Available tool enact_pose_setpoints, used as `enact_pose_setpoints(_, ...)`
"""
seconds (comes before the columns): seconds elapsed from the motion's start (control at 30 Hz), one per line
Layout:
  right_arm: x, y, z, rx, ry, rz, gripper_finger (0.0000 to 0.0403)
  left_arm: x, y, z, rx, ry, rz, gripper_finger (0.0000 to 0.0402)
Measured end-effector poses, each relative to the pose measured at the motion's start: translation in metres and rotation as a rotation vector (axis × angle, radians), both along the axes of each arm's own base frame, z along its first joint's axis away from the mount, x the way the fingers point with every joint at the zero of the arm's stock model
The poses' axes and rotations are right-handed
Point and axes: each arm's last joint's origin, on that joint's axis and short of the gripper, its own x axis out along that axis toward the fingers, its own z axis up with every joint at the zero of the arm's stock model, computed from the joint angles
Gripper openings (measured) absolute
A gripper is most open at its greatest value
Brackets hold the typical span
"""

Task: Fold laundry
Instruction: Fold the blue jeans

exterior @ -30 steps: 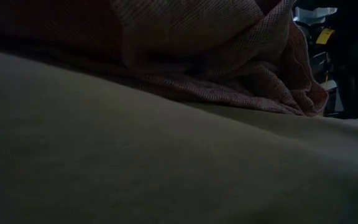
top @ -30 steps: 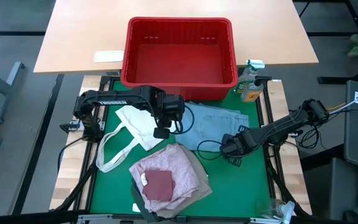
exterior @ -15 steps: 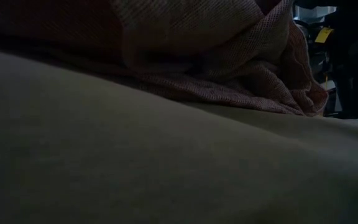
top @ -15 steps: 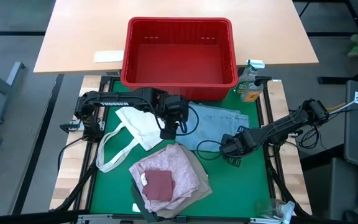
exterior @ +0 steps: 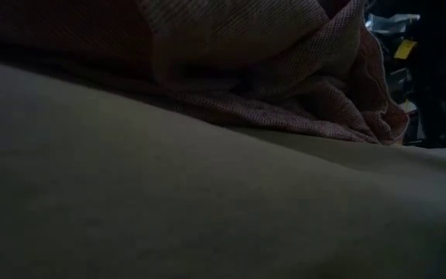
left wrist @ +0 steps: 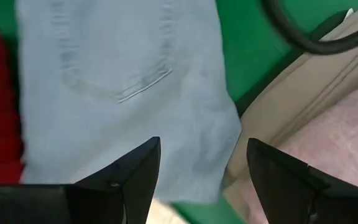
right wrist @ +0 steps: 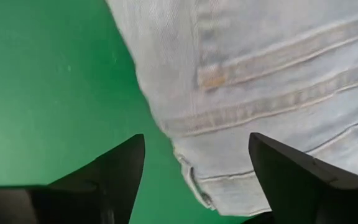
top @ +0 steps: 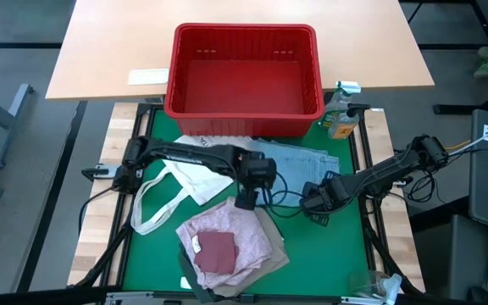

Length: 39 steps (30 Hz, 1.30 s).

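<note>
The right gripper picks up the light blue jeans by the waistband's edge below the pocket (right wrist: 191, 162) next. Then it moves them over to the pile with the pink cloth.
The light blue jeans (top: 299, 169) lie flat on the green mat, just in front of the red basket. My left gripper (top: 246, 202) (left wrist: 201, 180) hangs open over the jeans' near left corner (left wrist: 166, 93), pointing steeply down. My right gripper (top: 316, 207) (right wrist: 197, 177) stands open over the jeans' near right edge (right wrist: 260, 81), pointing straight down. The mottled pink top (top: 227, 237) (left wrist: 347, 137) lies bunched on the beige trousers (top: 271, 233) (left wrist: 303, 87) at the near middle. A dark green garment (top: 195, 280) shows under them. The low view is filled by beige cloth (exterior: 169, 201) and pink cloth (exterior: 285, 70).
The red basket (top: 244, 114) stands at the far edge of the mat. A white tote bag (top: 185, 178) lies at the left, its strap looped toward the near side. A spray bottle (top: 341, 114) stands at the far right. A black cable (top: 282, 199) runs between the grippers.
My left gripper has swung from over the tote bag's right side toward the table's right and near edges. It has sunk as it went, and now hangs over the jeans' near left corner beside the pink top. The garments have not moved.
</note>
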Motion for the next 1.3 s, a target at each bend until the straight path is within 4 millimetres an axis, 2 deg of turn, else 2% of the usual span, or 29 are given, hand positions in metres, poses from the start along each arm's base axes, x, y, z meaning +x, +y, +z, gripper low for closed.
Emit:
enact_pose_setpoints(0.33, -0.022, -0.007, -0.031, 0.005, 0.135, -0.008, 0.0292, 0.030, -0.025, -0.067, 0.010, 0.062, -0.051, 0.0233)
enact_pose_setpoints(0.6, -0.018, -0.006, -0.042, 0.033, 0.048, -0.007, 0.0292, 0.041, -0.021, -0.110, 0.118, 0.131, -0.008, 0.0233)
enact_pose_setpoints(1.0, -0.027, -0.010, -0.062, 0.011, 0.021, -0.004, 0.0292, 0.046, -0.010, -0.121, 0.155, 0.125, 0.030, 0.0231)
enact_pose_setpoints(1.3, -0.028, -0.011, -0.066, 0.014, 0.018, -0.004, 0.0291, 0.048, -0.009, -0.130, 0.163, 0.129, 0.032, 0.0182)
